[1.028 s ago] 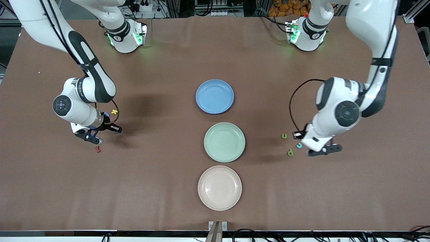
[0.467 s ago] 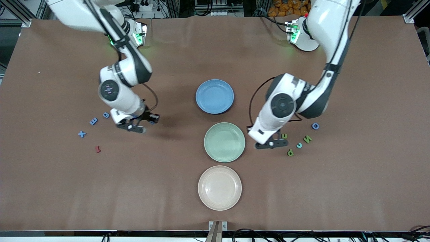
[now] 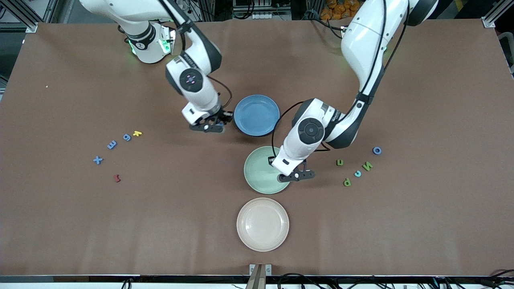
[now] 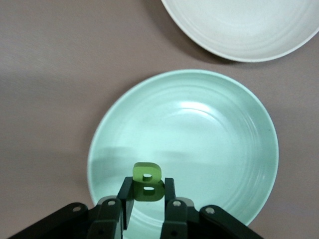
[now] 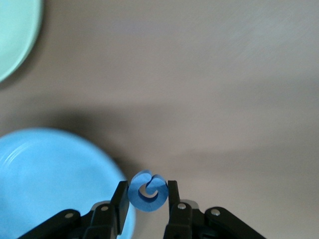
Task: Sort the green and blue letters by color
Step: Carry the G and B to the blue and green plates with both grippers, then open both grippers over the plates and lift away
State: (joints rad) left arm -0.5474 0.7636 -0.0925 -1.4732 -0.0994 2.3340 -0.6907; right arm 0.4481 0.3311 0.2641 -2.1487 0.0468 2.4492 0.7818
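The curled blue letter (image 5: 148, 193) hangs at the blue plate's rim (image 5: 112, 164), so the letter moves toward the plate's middle, before my right gripper releases it.
My left gripper (image 3: 295, 176) hangs over the green plate (image 3: 259, 168), at its rim toward the left arm's end, shut on an olive green letter B (image 4: 147, 179). In the left wrist view that gripper (image 4: 147, 188) has the green plate (image 4: 199, 129) under it. My right gripper (image 3: 209, 127) is beside the blue plate (image 3: 257, 115), shut on a curled blue letter (image 5: 145, 188). In the right wrist view the blue plate's (image 5: 50, 179) rim lies just beside that gripper (image 5: 147, 195). Three blue letters (image 3: 112, 145) lie toward the right arm's end. Green letters (image 3: 347, 182) and a blue o (image 3: 376, 150) lie toward the left arm's end.
A pale pink plate (image 3: 262, 224) sits nearest the front camera, in line with the other two plates. A yellow letter (image 3: 137, 133) and a dark red letter (image 3: 117, 178) lie among the blue ones. A teal c (image 3: 357, 174) lies among the green ones.
Both arms have swung in from the letter groups at the table's ends toward the middle plates, each carrying a letter: the left to the green plate, the right to the blue plate.
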